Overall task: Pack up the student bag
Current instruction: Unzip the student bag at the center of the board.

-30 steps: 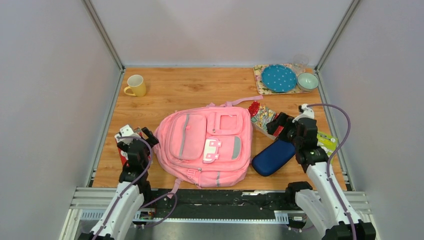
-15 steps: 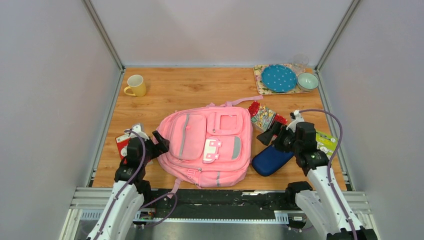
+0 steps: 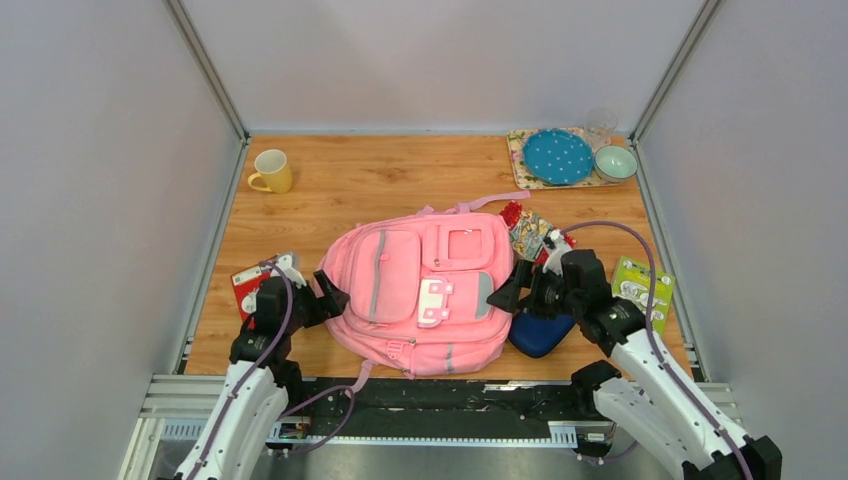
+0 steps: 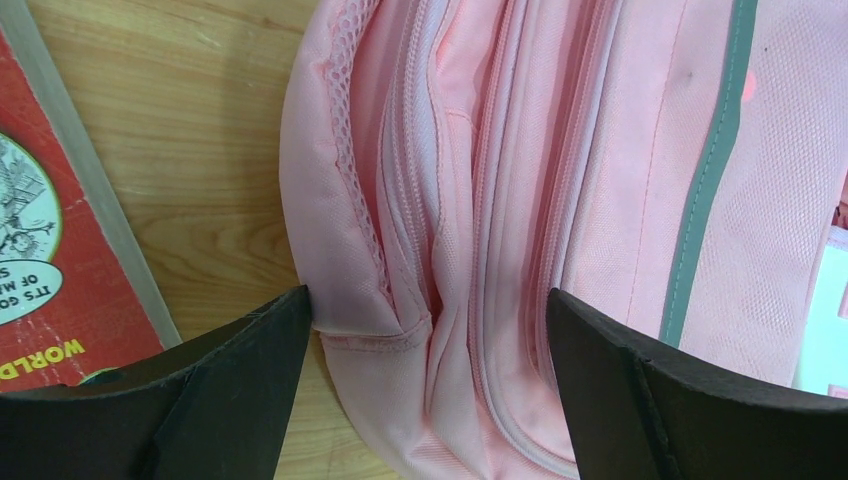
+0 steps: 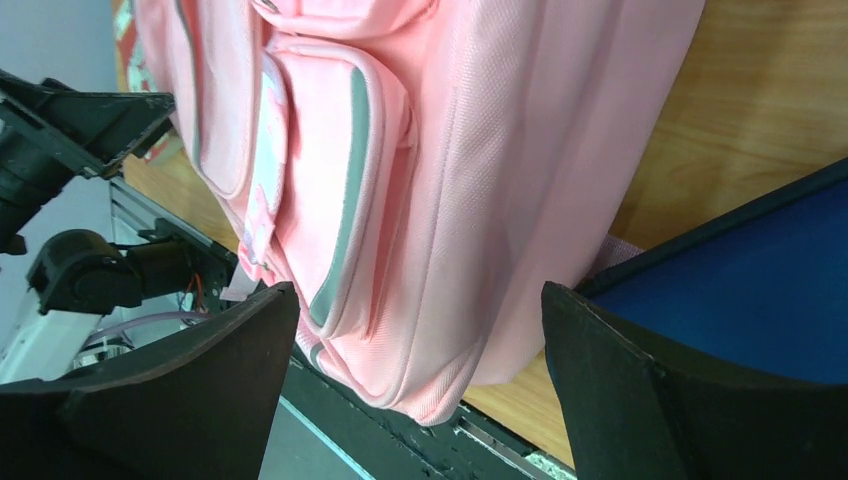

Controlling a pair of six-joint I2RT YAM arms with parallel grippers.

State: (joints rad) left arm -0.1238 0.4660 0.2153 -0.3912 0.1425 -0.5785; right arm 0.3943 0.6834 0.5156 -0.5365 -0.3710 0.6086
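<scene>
I should lower my right gripper before I close it on the fold (image 5: 436,296). The fold runs between my fingers, but its whole lower corner still shows below them.
The student bag (image 3: 420,290), pink with grey strips, lies flat on the wooden table, front pockets up. My left gripper (image 3: 326,296) is open at its left side. In the left wrist view the bag's zippered side (image 4: 600,150) fills the gap of the left gripper (image 4: 425,330), whose left fingertip (image 4: 285,320) touches the mesh edge. My right gripper (image 3: 510,287) is open at the bag's right side. The right wrist view shows the bag's lower corner (image 5: 450,150) between the spread jaws of the right gripper (image 5: 415,320), not clamped.
A navy pouch (image 3: 540,332) lies under the right arm, also in the right wrist view (image 5: 750,280). A red book (image 3: 245,290) lies left of the bag. A snack packet (image 3: 525,232), green packet (image 3: 640,285), yellow mug (image 3: 272,171) and a tray (image 3: 520,160) of dishes surround them.
Both grippers moved inward to the bag's sides. The bag shifted slightly right and turned. The right arm swung left, uncovering the green packet.
</scene>
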